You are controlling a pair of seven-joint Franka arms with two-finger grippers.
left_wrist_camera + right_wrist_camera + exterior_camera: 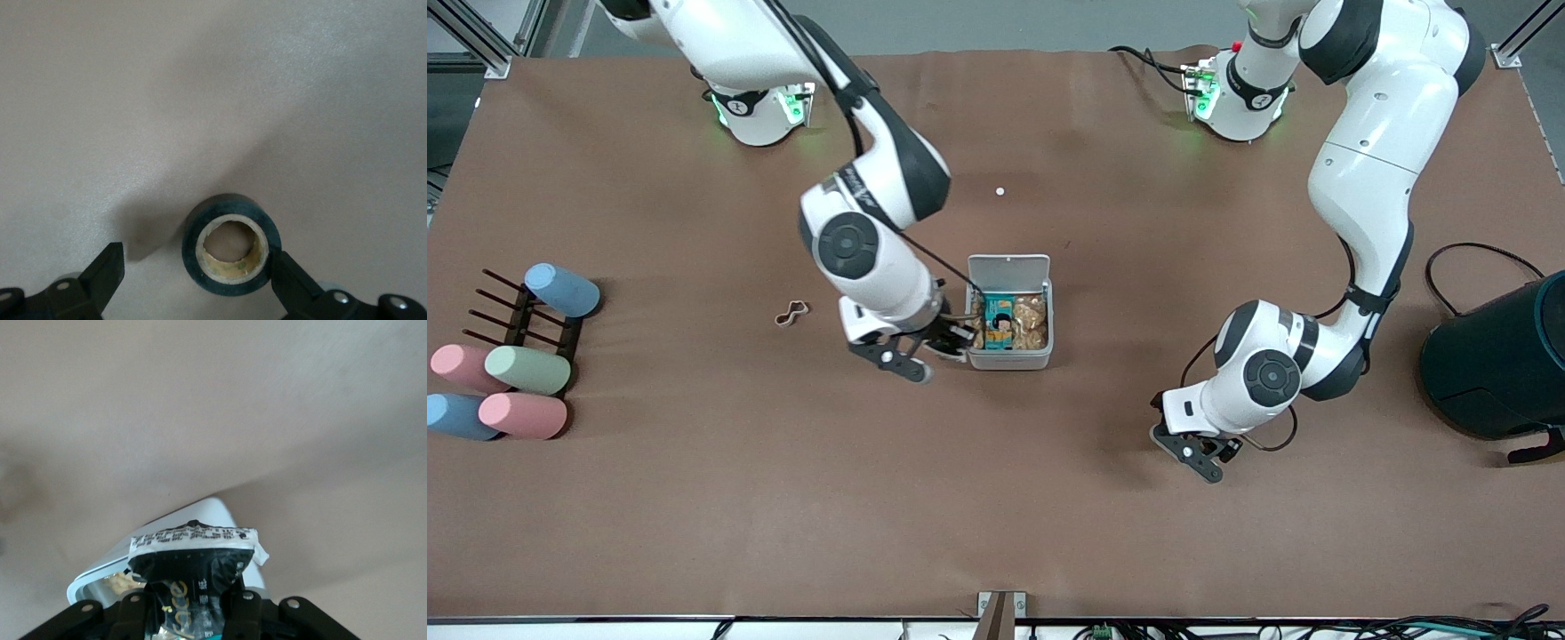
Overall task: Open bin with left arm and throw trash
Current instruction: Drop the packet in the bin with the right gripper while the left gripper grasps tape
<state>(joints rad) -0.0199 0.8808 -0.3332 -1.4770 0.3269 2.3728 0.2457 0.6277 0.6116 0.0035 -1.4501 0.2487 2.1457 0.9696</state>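
Note:
My left gripper's fingers are on either side of the black tape roll's outer side (193, 249) in the left wrist view, so it is time to close and catch it now.
The white bin (1009, 360) stands mid-table with its lid (1009, 267) raised; a teal packet and orange wrappers lie inside. My right gripper (951, 338) is over the bin's rim at the right arm's end, shut on the dark crumpled wrapper (193, 553); the bin's corner (203, 510) shows under it. My left gripper (1199, 453) is low over the table, toward the left arm's end and nearer the camera than the bin. It is open (197, 259) around the black tape roll (230, 272), which rests against one finger. A small pale loop (791, 312) lies on the table toward the right arm's end.
A large dark teal container (1503, 364) stands at the left arm's end, with a black cable (1476, 253) beside it. Pastel cups (516, 364) and a dark rack lie at the right arm's end. A tiny white dot (1000, 191) lies farther from the camera than the bin.

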